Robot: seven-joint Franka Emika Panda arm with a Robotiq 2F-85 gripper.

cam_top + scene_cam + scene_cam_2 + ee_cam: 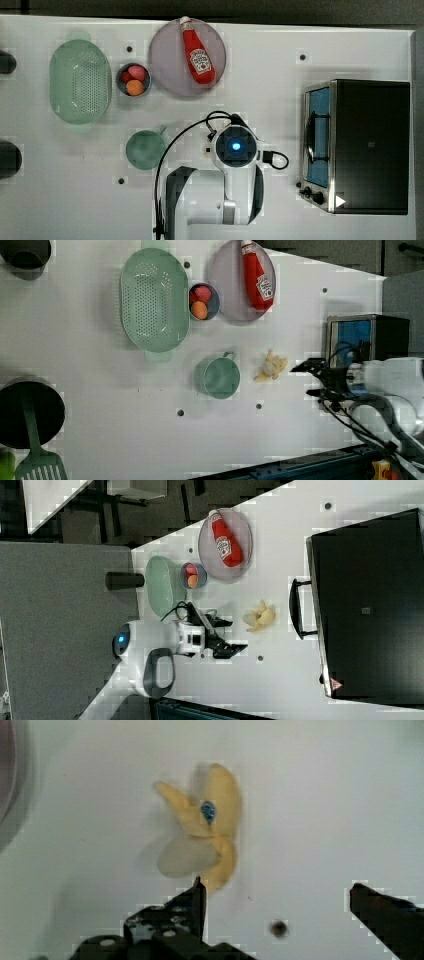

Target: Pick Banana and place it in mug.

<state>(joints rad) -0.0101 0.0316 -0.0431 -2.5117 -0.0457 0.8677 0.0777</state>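
Observation:
The banana has to go down into the mug point(217, 377), so the robot's gripper should next take hold of it by its pale peeled end point(263, 367).
The banana point(270, 367) is a small pale-yellow peeled piece lying on the white table, a short way to the left view's right of the mug point(217, 377). The mug is muted green, upright and has nothing inside; its handle points toward the plate. My gripper point(309, 379) hangs open roughly above the banana, with nothing between its black fingers. In the wrist view the banana point(205, 832) lies just ahead of one fingertip point(197, 895), off to the side of the open gap. The right view shows the banana point(259, 616) beside the gripper point(236, 636).
A green perforated colander point(80, 82), a grey-blue bowl point(120, 80) of round fruits and a grey plate point(167, 60) carrying a ketchup bottle point(199, 55) line the far side. A toaster oven point(360, 145) stands at the top view's right. Dark cups sit at the top view's left edge.

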